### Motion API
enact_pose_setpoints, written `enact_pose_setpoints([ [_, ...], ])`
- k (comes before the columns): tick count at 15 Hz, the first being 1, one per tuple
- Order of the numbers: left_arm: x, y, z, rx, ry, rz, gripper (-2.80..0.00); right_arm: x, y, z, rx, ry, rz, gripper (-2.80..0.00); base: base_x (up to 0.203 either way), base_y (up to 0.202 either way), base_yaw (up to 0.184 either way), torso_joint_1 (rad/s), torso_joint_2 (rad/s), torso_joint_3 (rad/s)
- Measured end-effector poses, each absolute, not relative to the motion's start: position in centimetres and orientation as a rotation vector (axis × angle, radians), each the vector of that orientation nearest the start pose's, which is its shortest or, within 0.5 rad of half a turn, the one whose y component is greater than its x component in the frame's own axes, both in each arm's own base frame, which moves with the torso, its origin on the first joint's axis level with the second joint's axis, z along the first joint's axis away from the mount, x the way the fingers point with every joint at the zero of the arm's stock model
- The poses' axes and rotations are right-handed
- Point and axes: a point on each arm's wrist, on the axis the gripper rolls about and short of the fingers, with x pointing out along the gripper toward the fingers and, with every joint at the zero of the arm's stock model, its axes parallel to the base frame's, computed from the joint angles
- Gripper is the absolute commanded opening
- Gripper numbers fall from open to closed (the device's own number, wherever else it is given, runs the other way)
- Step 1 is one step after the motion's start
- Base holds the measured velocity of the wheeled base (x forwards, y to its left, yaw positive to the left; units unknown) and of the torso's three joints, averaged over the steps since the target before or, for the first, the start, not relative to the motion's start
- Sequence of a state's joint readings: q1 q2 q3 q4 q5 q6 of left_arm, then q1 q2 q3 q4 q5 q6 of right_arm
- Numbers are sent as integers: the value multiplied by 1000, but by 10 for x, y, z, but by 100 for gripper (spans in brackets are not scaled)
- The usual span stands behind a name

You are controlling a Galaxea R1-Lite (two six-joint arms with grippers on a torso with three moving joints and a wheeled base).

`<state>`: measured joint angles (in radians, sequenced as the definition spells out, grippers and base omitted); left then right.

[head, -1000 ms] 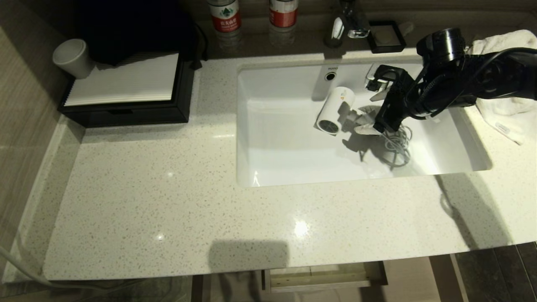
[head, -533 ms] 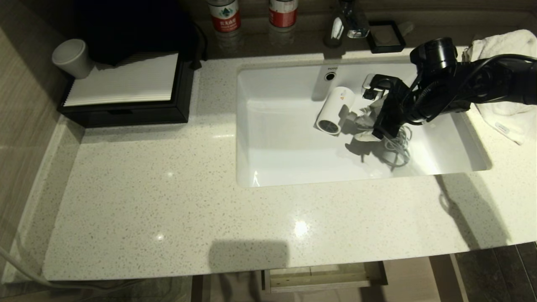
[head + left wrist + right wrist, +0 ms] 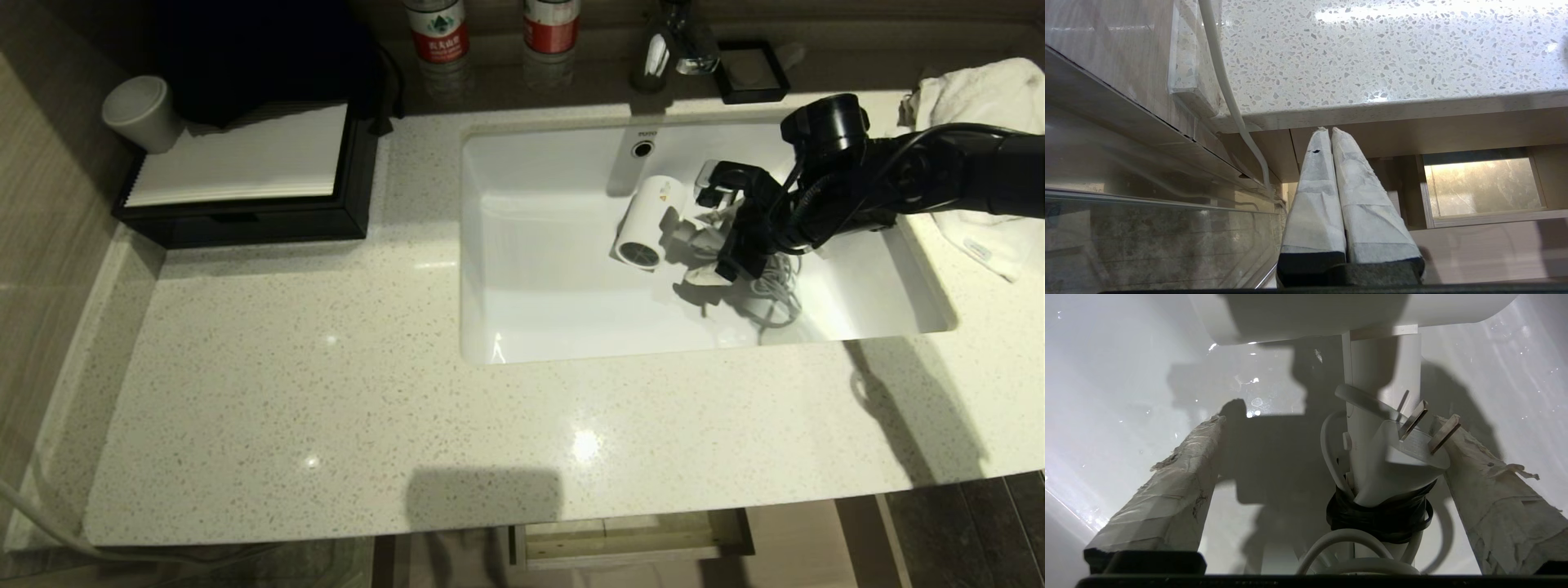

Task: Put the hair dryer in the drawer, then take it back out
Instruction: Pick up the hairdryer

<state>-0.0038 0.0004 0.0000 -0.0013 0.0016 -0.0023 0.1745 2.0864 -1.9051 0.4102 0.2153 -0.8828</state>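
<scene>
The taped fingers reach down around both the handle [image 3: 1366, 441] and the plug [image 3: 1405, 455] in the right wrist view. My right gripper should close now. Closing now would hold both.
The white hair dryer [image 3: 649, 219] lies in the white sink [image 3: 555, 318], grille toward the counter's front, its cord [image 3: 775, 290] bundled behind the handle. My right gripper [image 3: 706, 245] is down in the basin at the handle, open. In the right wrist view the handle and plug [image 3: 1392, 449] stand between the taped fingers [image 3: 1180, 477], nearer the one beside the plug, and the right gripper [image 3: 1331, 419] is not closed on them. The drawer [image 3: 629, 543] shows slightly pulled out under the counter's front edge. My left gripper [image 3: 1329, 132] is parked shut below the counter edge.
A white towel [image 3: 992, 94] lies on the counter right of the sink, under my right arm. A black box with a white ribbed top [image 3: 245, 184] and a cup [image 3: 139, 110] stand at the back left. Bottles [image 3: 438, 33], a faucet [image 3: 678, 41] and a black dish [image 3: 751, 72] line the back.
My right arm has sunk into the sink and moved left toward the hair dryer's handle, its fingers staying open. The hair dryer has shifted slightly toward the counter's front.
</scene>
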Motion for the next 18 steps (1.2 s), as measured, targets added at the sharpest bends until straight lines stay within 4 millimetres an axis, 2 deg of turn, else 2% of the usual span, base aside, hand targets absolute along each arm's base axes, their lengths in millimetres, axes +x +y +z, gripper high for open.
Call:
enact_pose_setpoints([
  [1, -23, 0, 76, -2, -1, -2, -280, 411, 77, 246, -830, 387, 614, -280, 0, 0, 0, 0, 0, 0],
  [8, -23, 0, 76, -2, -1, -2, -280, 412, 78, 247, -834, 378, 612, -280, 0, 0, 0, 0, 0, 0],
  [18, -23, 0, 76, -3, -1, -2, -280, 401, 69, 265, -831, 353, 582, -280, 0, 0, 0, 0, 0, 0],
])
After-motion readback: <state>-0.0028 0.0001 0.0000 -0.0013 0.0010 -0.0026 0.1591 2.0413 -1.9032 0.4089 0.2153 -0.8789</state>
